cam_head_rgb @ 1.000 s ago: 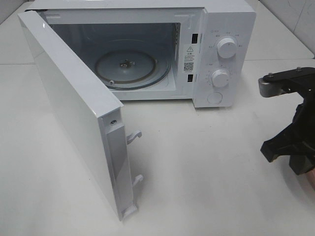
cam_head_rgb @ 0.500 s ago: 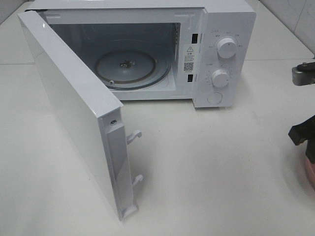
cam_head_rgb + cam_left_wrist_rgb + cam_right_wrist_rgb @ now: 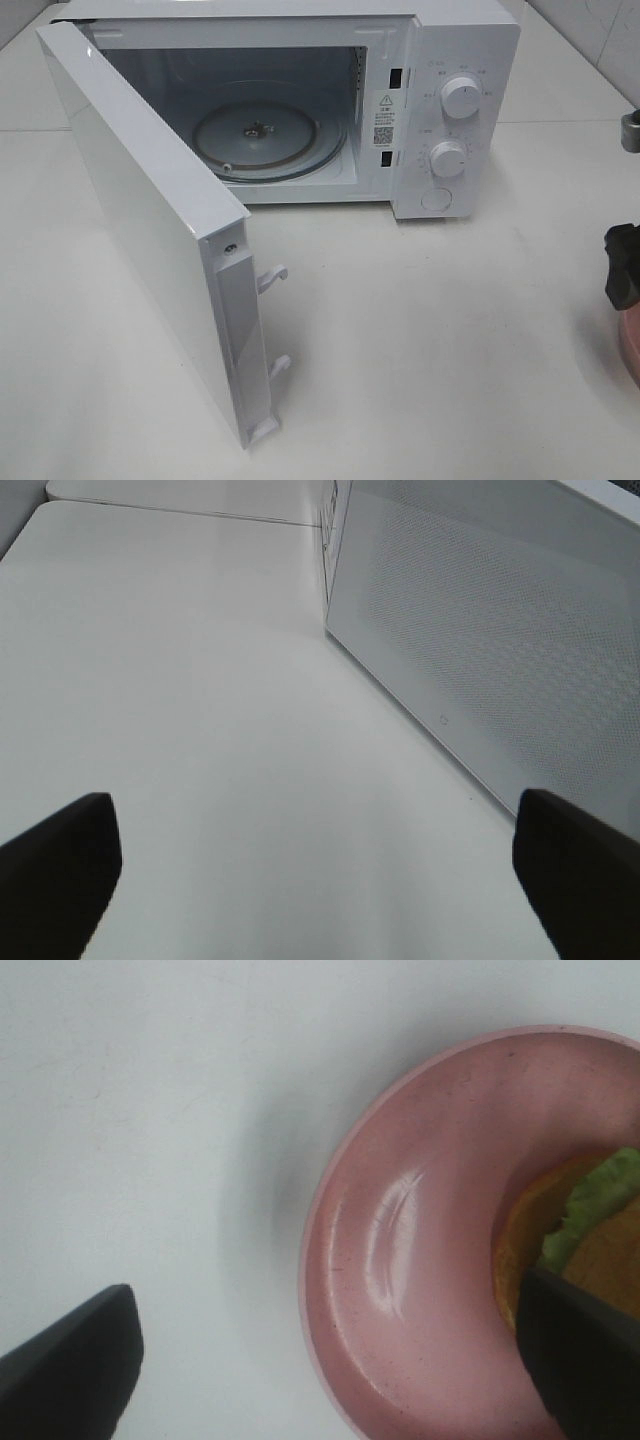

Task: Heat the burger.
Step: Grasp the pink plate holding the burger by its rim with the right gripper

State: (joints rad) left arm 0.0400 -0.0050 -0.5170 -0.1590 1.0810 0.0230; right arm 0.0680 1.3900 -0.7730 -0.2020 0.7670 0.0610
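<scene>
The burger is to heat on the microwave's turntable [image 3: 258,145], so the robot's right gripper should next grab the pink plate by its rim [image 3: 624,340].
The burger [image 3: 585,1225] lies on a pink plate [image 3: 420,1260]; only part of its orange-brown bun and green lettuce shows in the right wrist view. My right gripper [image 3: 325,1360] hangs open above the plate's rim. One finger [image 3: 585,1360] covers part of the burger, the other finger [image 3: 70,1360] is over bare table. In the exterior high view only a black piece of the right arm [image 3: 621,265] and a sliver of the plate [image 3: 630,345] show at the right edge. My left gripper [image 3: 320,880] is open and empty, high over the table beside the microwave door [image 3: 500,630].
The white microwave [image 3: 440,100] stands at the back with its door [image 3: 150,220] swung wide open toward the front left. Its glass turntable [image 3: 260,135] is bare. Two knobs [image 3: 460,97] sit on the right panel. White table [image 3: 430,340] lies between microwave and plate.
The right arm has slid to the right, almost out of the exterior high view, and a little of the pink plate now shows beneath it. Microwave and door have not moved.
</scene>
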